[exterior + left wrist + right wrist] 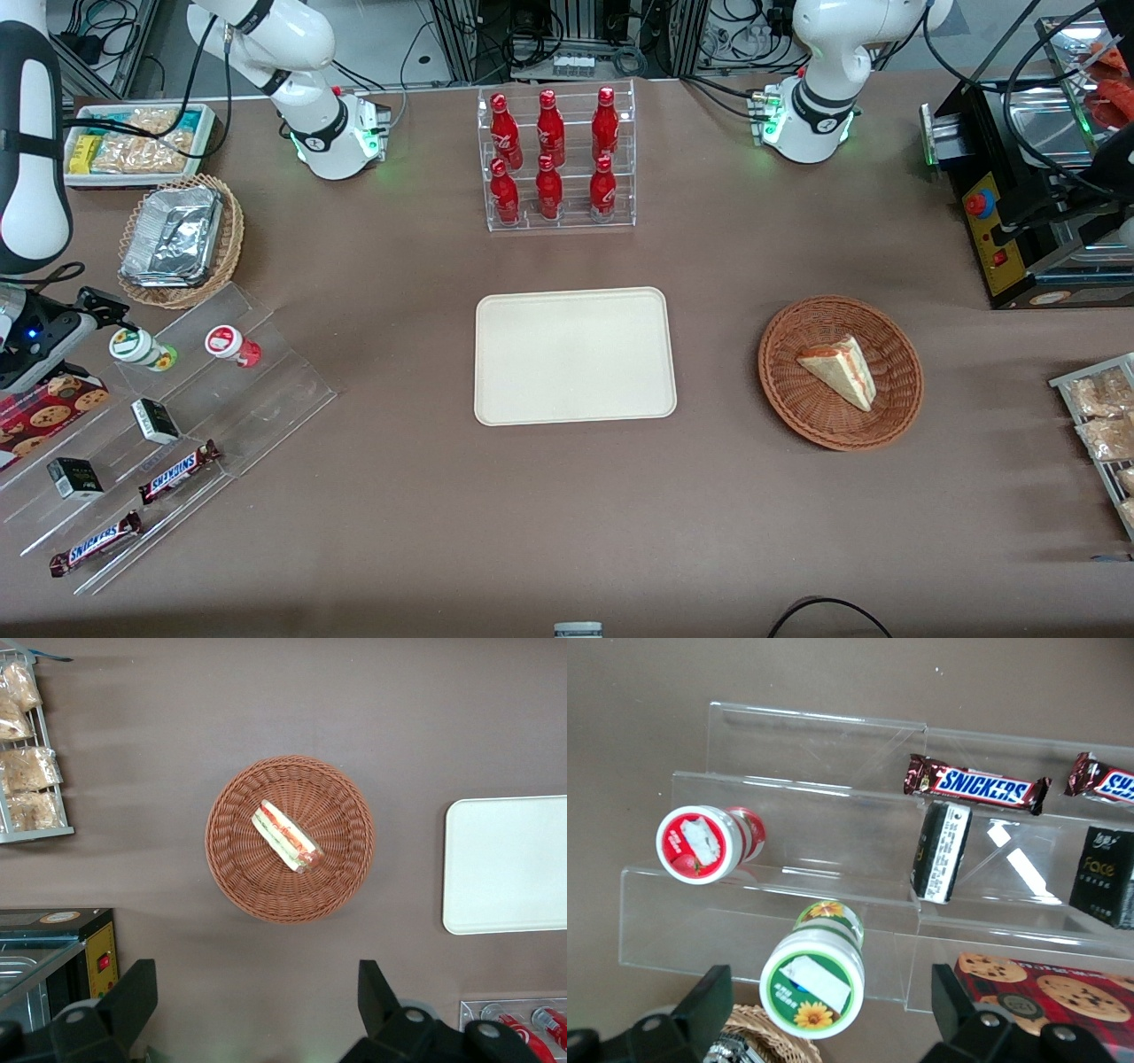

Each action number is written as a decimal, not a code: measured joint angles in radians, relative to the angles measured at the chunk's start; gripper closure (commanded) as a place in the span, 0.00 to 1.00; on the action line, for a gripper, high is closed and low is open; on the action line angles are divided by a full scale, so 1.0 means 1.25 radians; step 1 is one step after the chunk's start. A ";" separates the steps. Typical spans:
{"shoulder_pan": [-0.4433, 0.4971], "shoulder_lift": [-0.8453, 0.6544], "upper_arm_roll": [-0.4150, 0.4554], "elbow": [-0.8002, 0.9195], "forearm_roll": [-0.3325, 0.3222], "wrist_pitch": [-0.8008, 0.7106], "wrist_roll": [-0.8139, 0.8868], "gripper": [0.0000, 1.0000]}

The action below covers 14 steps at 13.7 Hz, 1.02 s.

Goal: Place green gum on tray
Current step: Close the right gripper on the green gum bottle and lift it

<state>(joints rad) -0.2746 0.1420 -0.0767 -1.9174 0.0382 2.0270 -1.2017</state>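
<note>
My gripper grabs the green gum by its white lid point(124, 344) next, to place it on the tray point(575, 356).
The green gum point(142, 348) is a small bottle with a white lid and a green sunflower label. It stands on the highest step of a clear acrylic stepped stand point(168, 425), beside a red-lidded bottle point(232, 346). My gripper point(108, 321) hovers just above the green gum at the working arm's end of the table. It is open, and its fingers point(704, 1003) are spread wide above the green gum's lid point(812, 983) without touching it. The cream tray point(574, 354) lies flat mid-table, also seen as the tray point(505, 864) in the left wrist view.
The stand's lower steps hold Snickers bars point(177, 470) and small black boxes point(156, 420). A cookie box point(44, 408) sits on the stand's highest step, and a wicker basket with a foil package is beside the stand. A rack of red bottles point(554, 159) and a basket with a sandwich point(840, 372) surround the tray.
</note>
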 measured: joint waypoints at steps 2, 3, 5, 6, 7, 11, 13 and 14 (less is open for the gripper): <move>-0.005 0.005 0.000 -0.010 0.000 0.011 0.000 0.00; -0.006 0.005 0.000 -0.022 0.000 0.025 0.000 0.00; -0.006 0.005 0.000 -0.044 0.000 0.046 0.000 0.00; -0.006 0.005 0.000 -0.053 0.000 0.054 0.000 0.00; -0.006 0.005 0.000 -0.062 0.001 0.064 0.000 0.10; -0.006 0.004 0.000 -0.080 0.001 0.081 0.000 1.00; -0.006 0.002 0.000 -0.080 0.001 0.081 0.000 1.00; -0.005 0.000 0.001 -0.080 0.001 0.081 0.000 1.00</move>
<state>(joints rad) -0.2813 0.1424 -0.0751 -2.0168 0.0389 2.1277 -1.2018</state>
